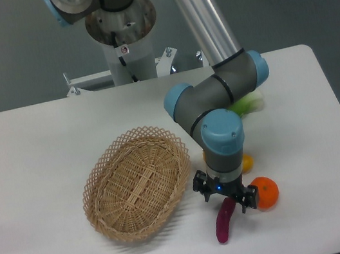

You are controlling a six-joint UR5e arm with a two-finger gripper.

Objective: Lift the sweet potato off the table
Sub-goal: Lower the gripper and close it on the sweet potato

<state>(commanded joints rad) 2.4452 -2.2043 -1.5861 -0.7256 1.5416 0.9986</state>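
I will grab the sweet potato next by its upper end [228, 204] to pick it up with my gripper.
The sweet potato [223, 223] is a slim magenta-purple finger lying on the white table [32, 163] near its front edge. My gripper [224, 199] hangs right over its upper end, open, with one finger on either side of that tip. The gripper body hides the top of the sweet potato. I cannot tell whether the fingers touch it.
A woven wicker basket [137, 183] lies left of the gripper. A round orange [264, 192] sits just right of it. A yellow vegetable [246, 163] peeks out behind the wrist, and a green leafy vegetable [248, 104] lies further back, partly hidden by the arm.
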